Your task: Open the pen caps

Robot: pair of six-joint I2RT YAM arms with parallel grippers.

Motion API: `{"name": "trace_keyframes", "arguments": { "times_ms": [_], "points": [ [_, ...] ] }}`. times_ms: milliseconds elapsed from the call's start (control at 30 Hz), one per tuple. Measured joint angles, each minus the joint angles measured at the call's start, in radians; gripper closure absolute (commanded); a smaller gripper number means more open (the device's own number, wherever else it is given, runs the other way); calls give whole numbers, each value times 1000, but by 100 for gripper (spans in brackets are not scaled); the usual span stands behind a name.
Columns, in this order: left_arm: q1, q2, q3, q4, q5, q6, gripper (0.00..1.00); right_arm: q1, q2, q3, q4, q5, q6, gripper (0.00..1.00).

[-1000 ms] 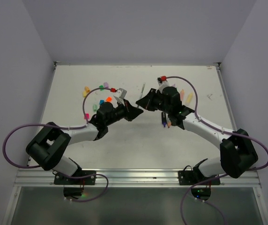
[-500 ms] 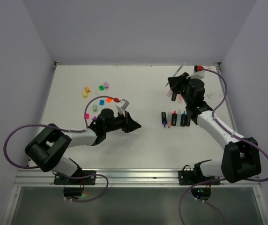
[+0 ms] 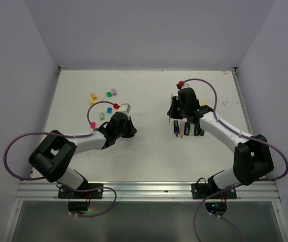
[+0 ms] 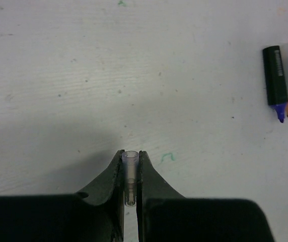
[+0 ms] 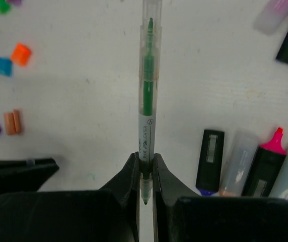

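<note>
My left gripper should first bring the clear cap to the loose caps, because bare table is below it and the cap would fall short if I opened now.
My left gripper (image 4: 130,153) is shut on a small clear cap (image 4: 130,166), held well above the table left of centre (image 3: 127,129). My right gripper (image 5: 145,157) is shut on a thin green-ink pen (image 5: 148,96). The pen's fine tip is bare at the near end, and a clear cap covers its far end. In the top view this gripper (image 3: 174,112) hangs over the back right of the table. Loose pen caps lie at the back left: yellow (image 3: 92,97), green (image 3: 109,94), purple (image 3: 114,92). The right wrist view shows orange (image 5: 21,54) and blue (image 5: 3,66) ones.
Several uncapped highlighters lie side by side below my right gripper, such as a black one (image 5: 209,161) and a pink-tipped one (image 5: 267,164). They also show in the top view (image 3: 189,128). Two more barrels (image 5: 280,12) lie further off.
A second ago both grippers met at the table's middle. They have pulled apart: the left drew back left, the right swung far back right with the pen, then returned above the highlighters.
</note>
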Motion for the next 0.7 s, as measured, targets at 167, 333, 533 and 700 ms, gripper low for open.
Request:
{"name": "trace_keyframes", "arguments": {
  "times_ms": [167,333,533,700],
  "points": [
    [32,16,8,-80,-82,-10,100,66,43,-34,-108,-22,-29,100],
    [65,63,63,-174,-143,-10,100,59,60,-86,-129,-24,-33,100],
    [80,111,159,-286,-216,-10,100,60,125,-87,-136,-24,-41,100],
    [101,128,180,-321,-242,-20,100,62,180,-86,-138,-13,-43,100]
  ]
}}
